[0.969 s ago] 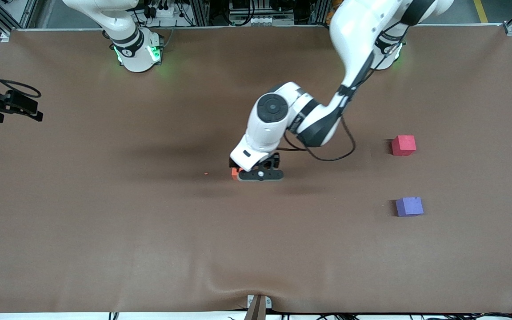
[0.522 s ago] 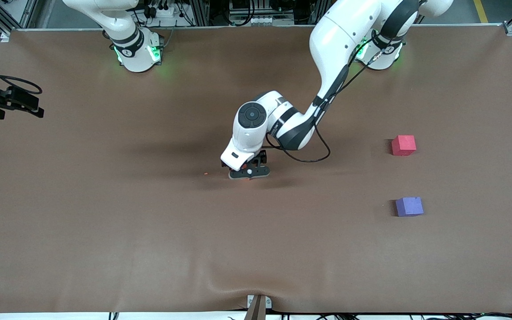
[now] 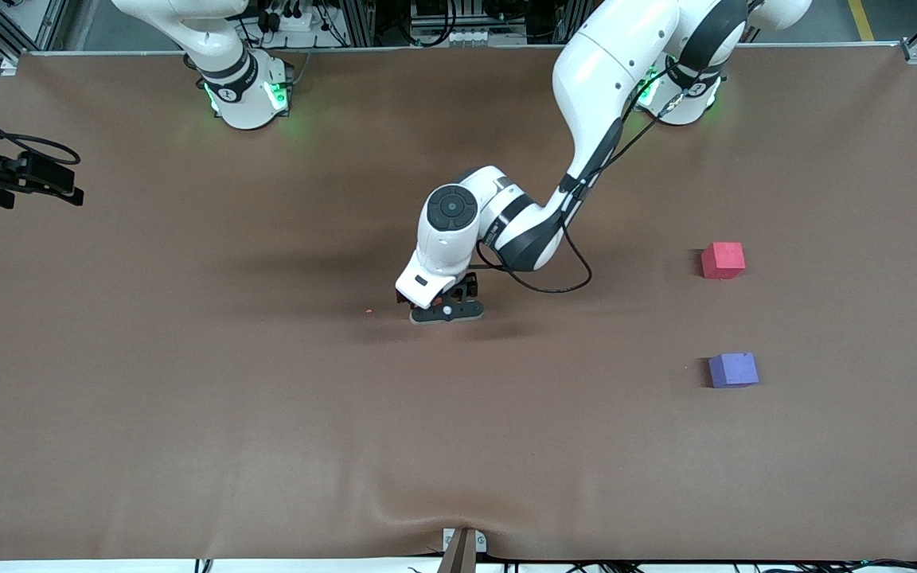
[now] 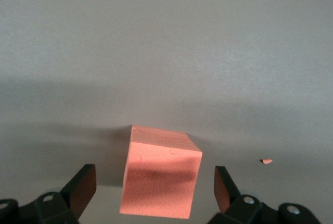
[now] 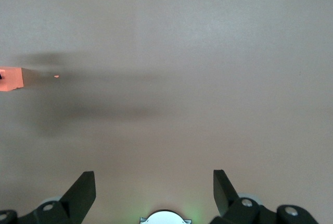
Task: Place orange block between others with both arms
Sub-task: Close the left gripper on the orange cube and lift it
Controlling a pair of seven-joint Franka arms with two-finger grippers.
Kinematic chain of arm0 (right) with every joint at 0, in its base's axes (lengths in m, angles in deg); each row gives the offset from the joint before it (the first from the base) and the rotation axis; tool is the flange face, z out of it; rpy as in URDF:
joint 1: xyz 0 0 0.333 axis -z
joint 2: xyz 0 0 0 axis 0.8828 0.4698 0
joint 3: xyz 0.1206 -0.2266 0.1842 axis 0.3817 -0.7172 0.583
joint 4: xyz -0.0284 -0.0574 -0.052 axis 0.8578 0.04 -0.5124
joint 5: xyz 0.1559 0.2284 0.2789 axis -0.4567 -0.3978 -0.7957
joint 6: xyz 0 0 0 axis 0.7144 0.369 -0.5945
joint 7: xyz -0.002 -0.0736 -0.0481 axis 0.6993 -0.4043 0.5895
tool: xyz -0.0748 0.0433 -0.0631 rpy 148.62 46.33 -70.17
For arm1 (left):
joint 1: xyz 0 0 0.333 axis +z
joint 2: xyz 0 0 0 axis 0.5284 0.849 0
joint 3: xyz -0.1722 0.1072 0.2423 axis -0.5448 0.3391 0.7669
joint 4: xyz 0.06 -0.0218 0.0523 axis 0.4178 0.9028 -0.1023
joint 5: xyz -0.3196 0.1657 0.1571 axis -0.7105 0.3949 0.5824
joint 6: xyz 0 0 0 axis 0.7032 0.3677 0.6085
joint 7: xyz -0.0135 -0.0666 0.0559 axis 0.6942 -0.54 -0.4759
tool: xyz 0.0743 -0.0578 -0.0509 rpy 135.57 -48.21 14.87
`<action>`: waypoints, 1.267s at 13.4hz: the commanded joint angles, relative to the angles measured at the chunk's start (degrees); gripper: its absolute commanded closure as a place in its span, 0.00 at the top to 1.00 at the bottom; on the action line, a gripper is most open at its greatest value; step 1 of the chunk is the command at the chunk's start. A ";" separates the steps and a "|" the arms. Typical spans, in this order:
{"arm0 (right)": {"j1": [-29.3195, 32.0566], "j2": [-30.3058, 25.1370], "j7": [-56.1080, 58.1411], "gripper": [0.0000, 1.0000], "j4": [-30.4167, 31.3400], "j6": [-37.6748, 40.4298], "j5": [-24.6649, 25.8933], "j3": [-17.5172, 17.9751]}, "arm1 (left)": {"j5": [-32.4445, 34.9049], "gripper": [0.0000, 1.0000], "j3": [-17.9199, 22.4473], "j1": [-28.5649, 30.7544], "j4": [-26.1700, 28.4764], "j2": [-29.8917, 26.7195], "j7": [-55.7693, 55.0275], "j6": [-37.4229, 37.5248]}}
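I need to grab the orange block by its opposite sides with my left gripper next, then set it between the red-pink cube (image 3: 723, 260) and the purple cube.
The orange block (image 4: 161, 179) sits on the brown table between the two open fingers of my left gripper (image 4: 155, 179), with a gap on each side. In the front view the left gripper (image 3: 444, 309) stands low over the table's middle and hides the block. The red-pink cube (image 3: 723, 260) and the purple cube (image 3: 733, 370) lie apart toward the left arm's end, the purple one nearer the camera. My right gripper (image 5: 153, 179) waits open and holds nothing, high above its own green-lit base (image 5: 165, 218). It sees the orange block (image 5: 10, 78) at its view's edge.
A tiny orange crumb (image 3: 368, 310) lies on the cloth beside the left gripper. The brown cloth (image 3: 267, 414) has a wrinkle at its near edge (image 3: 427, 509). Dark hardware with a cable (image 3: 21, 179) shows at the right arm's end.
The left arm has swung toward the right arm's end, bringing its open gripper over the orange block, which showed beside it one second ago. The dark hardware shifted slightly.
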 commanded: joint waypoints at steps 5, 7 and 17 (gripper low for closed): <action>-0.30 0.04 -0.17 1.00 0.78 -0.34 -0.10 0.22 | 0.12 1.00 1.05 -1.50 -1.29 2.58 3.13 -2.49; -1.09 0.04 -0.26 1.00 0.69 -0.69 -0.01 0.22 | 0.21 1.00 1.14 -1.68 -1.28 3.02 3.22 -2.49; -1.00 0.21 -0.26 1.00 0.96 -0.43 -0.01 0.22 | 2.94 0.00 2.36 -0.98 0.21 -0.39 5.59 4.24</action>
